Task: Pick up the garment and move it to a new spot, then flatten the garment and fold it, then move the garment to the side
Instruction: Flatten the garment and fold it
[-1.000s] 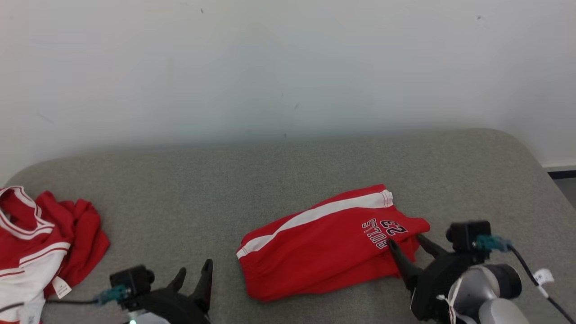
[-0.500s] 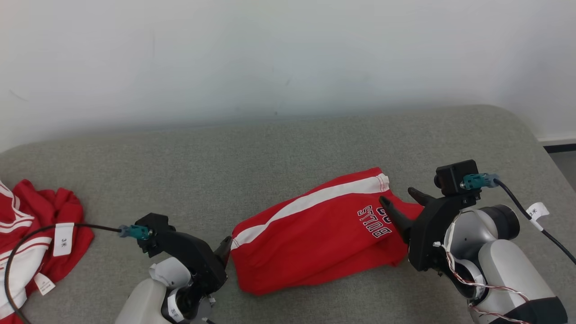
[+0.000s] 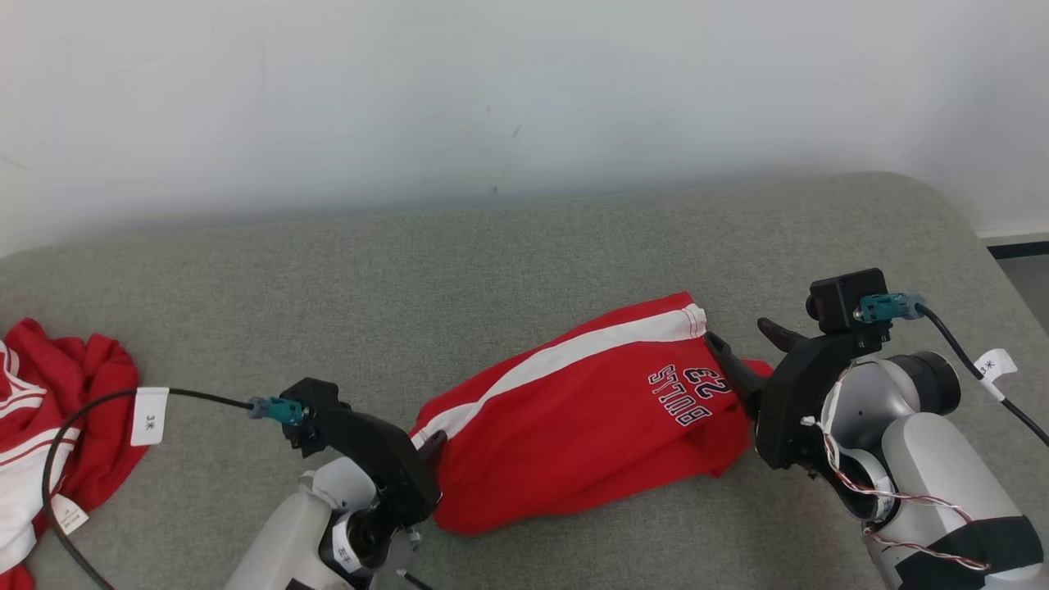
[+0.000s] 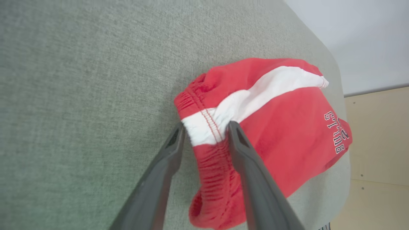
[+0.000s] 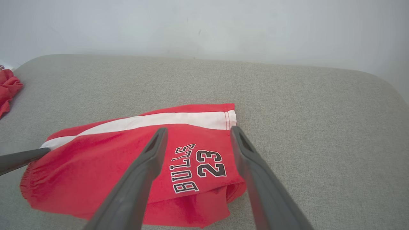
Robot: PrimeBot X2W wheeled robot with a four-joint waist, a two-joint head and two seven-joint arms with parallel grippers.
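My left gripper should next grab the shorts by the waistband's white part (image 3: 423, 433), because that stands up in a gathered fold while their body (image 3: 590, 433) lies flat.
The garment (image 3: 574, 418) is a pair of red shorts with a white side stripe and "BULLS 23" print, lying folded on the grey padded table (image 3: 492, 270). My left gripper (image 3: 433, 447) is at its waistband end. In the left wrist view the left gripper (image 4: 204, 127) stands open, its two fingers either side of the white part of the waistband of the garment (image 4: 287, 127). My right gripper (image 3: 742, 340) is open at the printed hem end. In the right wrist view the right gripper (image 5: 198, 130) hovers just above the print on the garment (image 5: 111, 159).
A second red-and-white garment (image 3: 49, 426) lies crumpled at the table's left edge, also visible as the red cloth (image 5: 8, 86). A white wall runs behind the table. The table's rounded right corner (image 3: 975, 229) is close to my right arm.
The head camera has shifted. My left gripper has come up to the waistband and its jaws have narrowed around it. My right gripper stays open at the printed end.
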